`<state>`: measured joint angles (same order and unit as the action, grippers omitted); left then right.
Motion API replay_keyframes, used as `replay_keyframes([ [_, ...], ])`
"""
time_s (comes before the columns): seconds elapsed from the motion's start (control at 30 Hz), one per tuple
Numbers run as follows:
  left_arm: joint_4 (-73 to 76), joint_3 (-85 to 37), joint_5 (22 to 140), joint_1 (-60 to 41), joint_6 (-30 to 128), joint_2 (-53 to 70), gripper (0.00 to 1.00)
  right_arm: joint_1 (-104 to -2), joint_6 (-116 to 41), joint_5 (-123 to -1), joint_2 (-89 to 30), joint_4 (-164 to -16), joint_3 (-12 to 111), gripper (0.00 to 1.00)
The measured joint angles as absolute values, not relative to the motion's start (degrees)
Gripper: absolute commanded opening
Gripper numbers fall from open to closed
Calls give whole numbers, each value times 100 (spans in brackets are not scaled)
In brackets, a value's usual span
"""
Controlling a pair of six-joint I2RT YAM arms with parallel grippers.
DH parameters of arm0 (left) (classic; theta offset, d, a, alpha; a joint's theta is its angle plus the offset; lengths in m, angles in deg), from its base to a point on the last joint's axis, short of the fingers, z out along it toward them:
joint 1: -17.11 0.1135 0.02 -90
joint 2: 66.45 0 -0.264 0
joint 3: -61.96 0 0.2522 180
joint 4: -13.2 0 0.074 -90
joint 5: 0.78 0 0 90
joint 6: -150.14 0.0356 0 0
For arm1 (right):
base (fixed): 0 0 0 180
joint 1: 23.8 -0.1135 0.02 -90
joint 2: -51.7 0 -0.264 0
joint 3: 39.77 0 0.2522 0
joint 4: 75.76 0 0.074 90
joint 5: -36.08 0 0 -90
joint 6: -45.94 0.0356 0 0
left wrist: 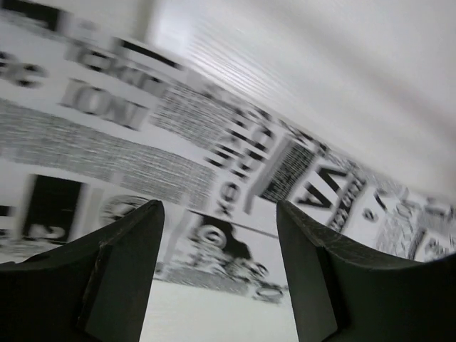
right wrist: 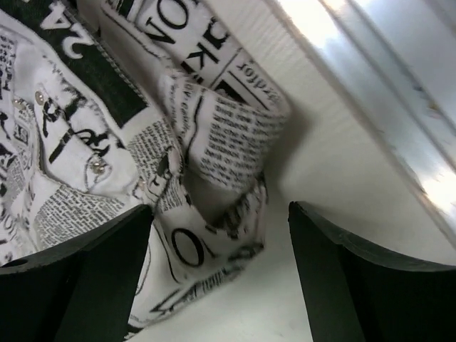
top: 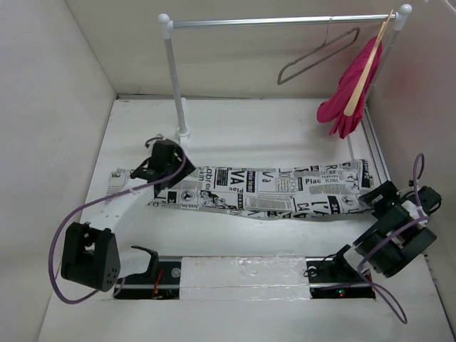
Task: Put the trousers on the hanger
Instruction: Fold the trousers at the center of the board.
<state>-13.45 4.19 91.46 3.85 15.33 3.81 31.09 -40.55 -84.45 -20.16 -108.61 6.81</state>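
I will next grab the trousers (top: 271,189) with my right gripper by the crumpled waistband end (top: 364,199), to fold that end over the legs for the hanger.
The newspaper-print trousers (top: 271,189) lie flat across the table, spread from left to right. The grey wire hanger (top: 313,58) hangs on the rail (top: 285,21) at the back right. My left gripper (top: 151,171) is open just above the left end of the trousers (left wrist: 142,142); its jaws stand wide over the printed cloth's near edge. My right gripper (top: 375,197) is open at the trousers' right end, where the crumpled waistband (right wrist: 206,185) with small studs lies between and ahead of its jaws. Neither gripper holds anything.
A pink garment (top: 353,92) on a pale wooden hanger hangs at the rail's right end. The rail's white post (top: 176,85) stands just behind my left gripper. White walls close in left, back and right. A metal track (right wrist: 385,92) runs beside the trousers' right end.
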Motion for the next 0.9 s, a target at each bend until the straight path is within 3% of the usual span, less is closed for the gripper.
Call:
replay_keyframes([
  [0.17,-1270,-219,9410,-1324,1441,801,61,2996,-3904,-9201,-2752,-10013,690,83],
  [0.23,-1227,-444,9620,-1962,1391,1102,61,2985,-3812,-9415,-2940,-9661,677,76],
  [0.27,-1218,-497,9692,-2155,1360,1216,60,2983,-3769,-9496,-3032,-9454,644,50],
  [0.3,-1216,-532,9745,-2441,1331,1375,60,2983,-3701,-9594,-3115,-9257,603,50],
  [0.37,-1242,-488,9884,-2684,1242,1557,60,2972,-3605,-9717,-3231,-8818,445,18],
  [0.43,-1237,-339,10026,-2730,1150,1666,60,2978,-3443,-9837,-3244,-8671,260,8],
  [0.57,-1377,80,10317,-2703,1004,1708,60,2703,-3393,-9745,-2193,-9111,166,0],
  [0.77,-1491,382,10457,-2693,962,1552,58,1339,-3303,-9308,-16,-9935,415,0],
  [0.87,-1445,393,10411,-2693,964,1432,46,609,-3176,-8906,880,-10693,959,0],
  [0.9,-1397,393,10367,-2693,964,1423,20,515,-3205,-8825,957,-10979,1210,0],
])
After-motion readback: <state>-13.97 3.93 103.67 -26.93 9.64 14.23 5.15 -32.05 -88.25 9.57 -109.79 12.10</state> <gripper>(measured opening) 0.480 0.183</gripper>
